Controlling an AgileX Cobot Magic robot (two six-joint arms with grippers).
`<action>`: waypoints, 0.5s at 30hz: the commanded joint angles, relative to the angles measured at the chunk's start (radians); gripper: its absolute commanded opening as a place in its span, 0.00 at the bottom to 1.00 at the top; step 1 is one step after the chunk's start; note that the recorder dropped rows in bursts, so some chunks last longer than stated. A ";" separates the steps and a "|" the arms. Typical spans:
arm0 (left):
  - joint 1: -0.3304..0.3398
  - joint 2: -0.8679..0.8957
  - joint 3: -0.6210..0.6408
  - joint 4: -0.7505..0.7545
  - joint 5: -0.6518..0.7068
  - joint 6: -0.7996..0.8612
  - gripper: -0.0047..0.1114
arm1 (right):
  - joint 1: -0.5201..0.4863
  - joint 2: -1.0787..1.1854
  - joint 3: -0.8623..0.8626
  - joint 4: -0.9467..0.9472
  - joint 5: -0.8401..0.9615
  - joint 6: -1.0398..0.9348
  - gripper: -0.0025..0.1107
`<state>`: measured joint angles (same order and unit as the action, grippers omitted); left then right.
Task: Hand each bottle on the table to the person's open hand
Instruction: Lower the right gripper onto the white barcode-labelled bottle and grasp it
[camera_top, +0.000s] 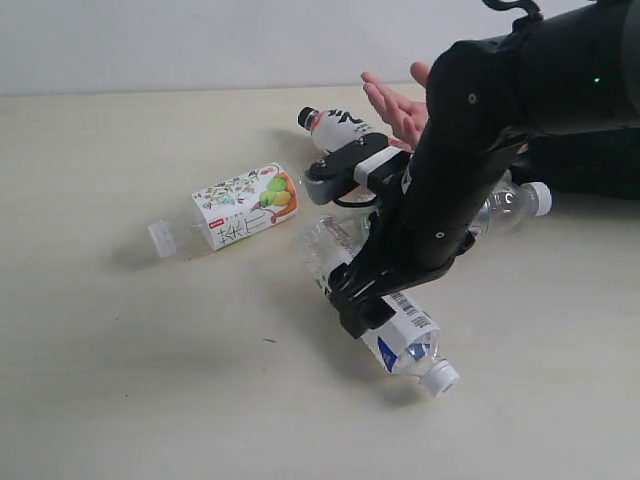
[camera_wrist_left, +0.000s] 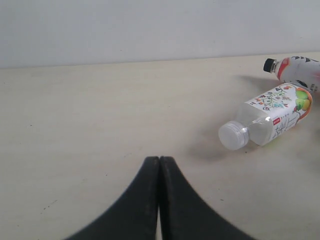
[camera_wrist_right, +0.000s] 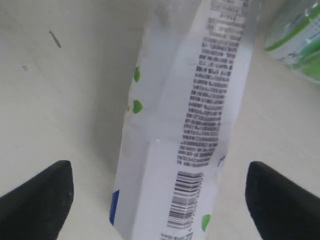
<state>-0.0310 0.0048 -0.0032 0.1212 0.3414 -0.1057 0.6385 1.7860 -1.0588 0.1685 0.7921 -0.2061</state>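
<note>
My open fingers are still above the label in the right wrist view, so my right gripper comes down next and only then closes on the barcode-label bottle.
The white barcode-label bottle (camera_top: 405, 335) (camera_wrist_right: 200, 125) lies on the table (camera_top: 120, 380). My right gripper (camera_top: 362, 305) (camera_wrist_right: 160, 200) straddles it, open, with both fingers well clear of its sides. The floral bottle (camera_top: 245, 205) (camera_wrist_left: 277, 112) lies further left. The pink bottle with a black cap (camera_top: 338, 128) (camera_wrist_left: 300, 70) lies at the back, just in front of the person's open hand (camera_top: 395, 105). A clear bottle with a green-and-white label (camera_top: 510, 205) (camera_wrist_right: 300, 40) is partly hidden behind my right arm. My left gripper (camera_wrist_left: 160, 161) is shut and empty over bare table.
The person's black-sleeved arm (camera_top: 590, 160) lies along the back right of the table. My right arm (camera_top: 480, 130) covers much of the middle in the exterior view. A pale wall (camera_top: 200, 40) runs behind the table.
</note>
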 joint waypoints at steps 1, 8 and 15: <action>0.003 -0.005 0.003 0.005 -0.007 -0.004 0.06 | 0.001 0.040 -0.005 -0.013 -0.019 0.000 0.82; 0.003 -0.005 0.003 0.005 -0.007 -0.004 0.06 | 0.001 0.087 -0.005 -0.018 -0.081 0.009 0.81; 0.003 -0.005 0.003 0.005 -0.007 -0.004 0.06 | 0.001 0.115 -0.005 -0.017 -0.083 0.027 0.61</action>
<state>-0.0310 0.0048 -0.0032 0.1212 0.3414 -0.1057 0.6385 1.8968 -1.0595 0.1578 0.7206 -0.1917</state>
